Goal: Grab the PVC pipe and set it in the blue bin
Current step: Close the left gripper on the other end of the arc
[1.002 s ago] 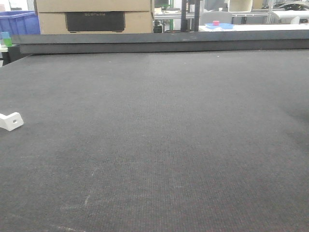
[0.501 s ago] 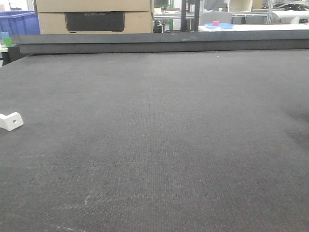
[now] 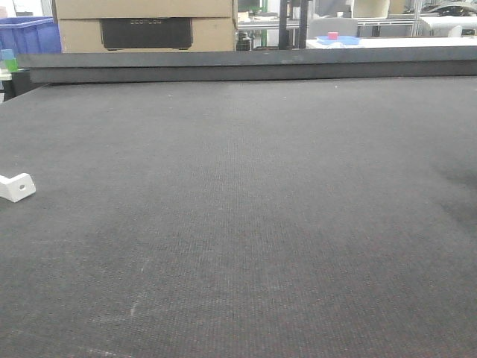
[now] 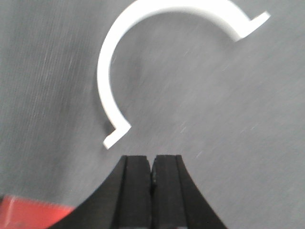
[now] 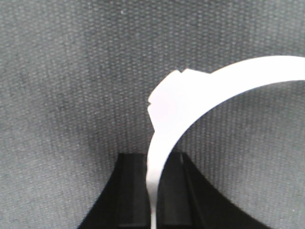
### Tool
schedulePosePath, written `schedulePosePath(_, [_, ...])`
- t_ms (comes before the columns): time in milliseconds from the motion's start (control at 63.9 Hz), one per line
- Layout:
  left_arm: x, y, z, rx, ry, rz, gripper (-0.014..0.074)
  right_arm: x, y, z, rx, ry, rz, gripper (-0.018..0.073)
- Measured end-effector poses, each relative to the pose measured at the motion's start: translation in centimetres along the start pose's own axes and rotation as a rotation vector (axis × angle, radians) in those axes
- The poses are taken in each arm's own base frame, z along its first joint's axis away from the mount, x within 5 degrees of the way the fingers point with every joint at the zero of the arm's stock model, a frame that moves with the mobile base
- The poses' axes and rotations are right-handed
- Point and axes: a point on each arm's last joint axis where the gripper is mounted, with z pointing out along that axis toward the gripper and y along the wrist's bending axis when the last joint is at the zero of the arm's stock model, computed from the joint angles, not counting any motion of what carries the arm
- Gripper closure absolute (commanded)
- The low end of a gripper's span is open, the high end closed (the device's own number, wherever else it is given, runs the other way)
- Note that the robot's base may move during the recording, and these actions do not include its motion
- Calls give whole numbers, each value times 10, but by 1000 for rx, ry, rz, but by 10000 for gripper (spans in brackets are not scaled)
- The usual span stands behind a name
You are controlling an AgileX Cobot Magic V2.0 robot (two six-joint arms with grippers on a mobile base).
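My left gripper grabs the curved white pipe by its tabbed end point(image 4: 116, 131) next, to get it into the blue bin.
The PVC pipe point(image 3: 16, 186) is a small white piece with a round hole, lying at the far left edge of the dark mat and cut off by the frame. In the left wrist view it shows as a white half ring point(image 4: 107, 62) with end tabs, lying flat just ahead of my left gripper point(image 4: 151, 157). That gripper is shut with nothing in it. My right gripper point(image 5: 155, 155) is shut on a thin white curved strip point(image 5: 190, 95) of the same look, held over the mat. A blue bin point(image 3: 26, 33) stands beyond the table's far left corner. Neither gripper shows in the front view.
A raised dark rail point(image 3: 246, 66) runs along the table's far edge. Behind it are a cardboard box point(image 3: 145, 22) and a blue tray point(image 3: 337, 39) holding a red block. A small green and blue object point(image 3: 9, 60) sits at the far left.
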Motion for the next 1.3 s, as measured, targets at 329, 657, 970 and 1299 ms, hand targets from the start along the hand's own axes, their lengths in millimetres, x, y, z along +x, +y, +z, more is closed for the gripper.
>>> schedulePosePath(329, [-38, 5, 49, -36, 138, 85, 631, 12, 3, -30, -9, -65, -2, 727])
schedulePosePath(657, [-61, 6, 91, -55, 129, 106, 309, 15, 3, -36, -10, -76, -7, 727])
schedulePosePath(970, [-63, 17, 120, -64, 208, 70, 312, 15, 3, -36, -10, -76, -4, 727])
schedulePosePath(1299, [-63, 22, 129, -59, 238, 44, 312, 15, 3, -36, -9, -82, -4, 727])
